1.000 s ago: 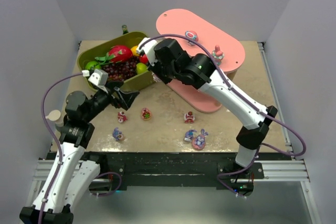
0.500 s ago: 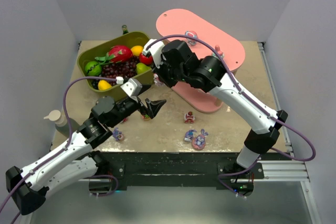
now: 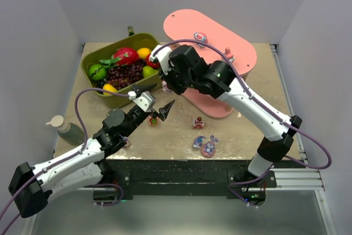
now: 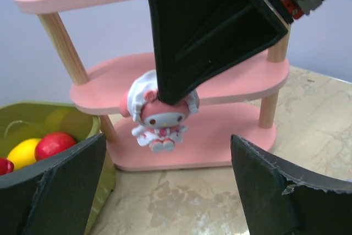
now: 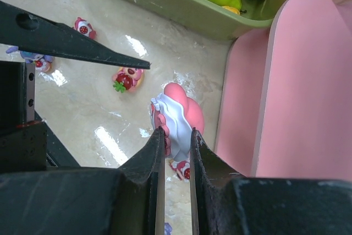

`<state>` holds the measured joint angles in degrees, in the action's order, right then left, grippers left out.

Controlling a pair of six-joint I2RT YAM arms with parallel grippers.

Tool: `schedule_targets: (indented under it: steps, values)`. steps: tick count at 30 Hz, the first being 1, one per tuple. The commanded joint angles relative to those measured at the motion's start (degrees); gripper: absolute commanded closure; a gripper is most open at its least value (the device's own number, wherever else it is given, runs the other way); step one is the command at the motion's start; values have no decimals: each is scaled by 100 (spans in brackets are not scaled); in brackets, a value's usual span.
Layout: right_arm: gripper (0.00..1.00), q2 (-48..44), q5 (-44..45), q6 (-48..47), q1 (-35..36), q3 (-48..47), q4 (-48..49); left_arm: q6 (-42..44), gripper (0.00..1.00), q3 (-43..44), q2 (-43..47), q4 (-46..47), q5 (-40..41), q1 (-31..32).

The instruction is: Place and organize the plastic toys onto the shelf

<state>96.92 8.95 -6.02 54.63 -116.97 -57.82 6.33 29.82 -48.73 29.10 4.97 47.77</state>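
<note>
The feet of the pink and white figurine (image 5: 179, 115) need to stay free to stand on the shelf. My left gripper needs to grab the figurine by the sides of its head.
My right gripper (image 3: 165, 86) is shut on a pink and white figurine (image 5: 179, 115) and holds it above the table, beside the left end of the pink shelf (image 3: 220, 31). The figurine also shows in the left wrist view (image 4: 159, 116), hanging in front of the shelf's lower boards (image 4: 231, 89). My left gripper (image 3: 160, 112) is open and empty, just below and in front of the figurine; its fingers (image 4: 55, 185) stand wide apart. Two toys (image 3: 201, 36) (image 3: 228, 56) stand on the top board. Loose toys lie on the table: a strawberry one (image 3: 153, 119), a red-white one (image 3: 198, 123), a blue one (image 3: 199, 142) and the bunny (image 3: 209, 147).
The olive-green basket (image 3: 132, 88) with fruits and grapes stands at the back left, touching the shelf's left end. A pale bottle (image 3: 63, 128) stands at the table's left edge. Another blue toy (image 3: 124, 142) lies partly under my left arm.
My left arm has stretched forward and to the right, bringing its open gripper under the right gripper. The right gripper has shifted slightly right with the figurine.
</note>
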Motion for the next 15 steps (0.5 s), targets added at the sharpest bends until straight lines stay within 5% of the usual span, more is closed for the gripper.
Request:
schedule_targets:
  steps: [1,15]
  values:
    - [100,-350,-165,5,-5,42,236,369,1,146,-277,878,179,40]
    - [100,-376,-236,13,-5,297,315,132,6,252,-453,1282,206,40]
